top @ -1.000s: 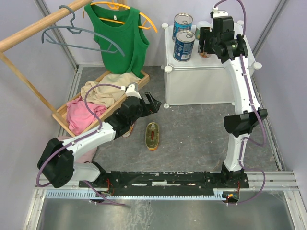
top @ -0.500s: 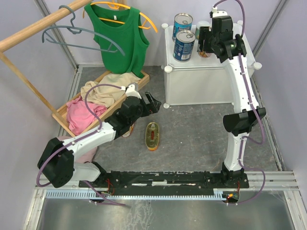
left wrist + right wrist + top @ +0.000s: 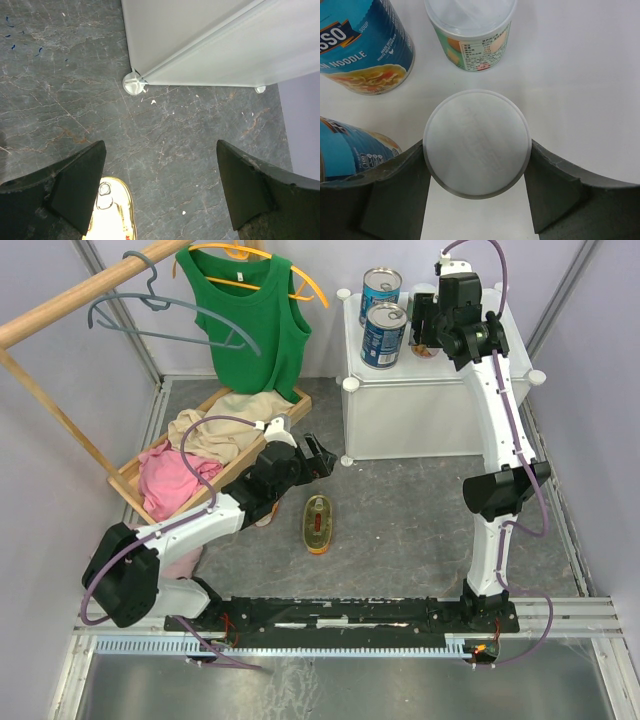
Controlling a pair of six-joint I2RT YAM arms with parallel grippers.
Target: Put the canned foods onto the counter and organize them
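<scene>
My right gripper should open now, because the small white-lidded can is upright over flat, empty counter and would stand short of the green-labelled can.
Two tall blue-labelled cans stand on the white counter. My right gripper is over the counter top, shut on a small white-lidded can; both fingers touch its lid rim. The green-labelled can stands just beyond it, and the blue cans are to its left. One flat oval yellow tin lies on the floor. My left gripper is open and empty above the floor; the tin shows beside its left finger.
A wooden tray of clothes lies left of the left arm. A green top hangs on a rail above it. The counter's round foot and front wall are just ahead of the left gripper. Grey walls enclose the floor.
My right gripper has shifted slightly toward the back of the counter with the small can. My left gripper has edged a little to the right.
</scene>
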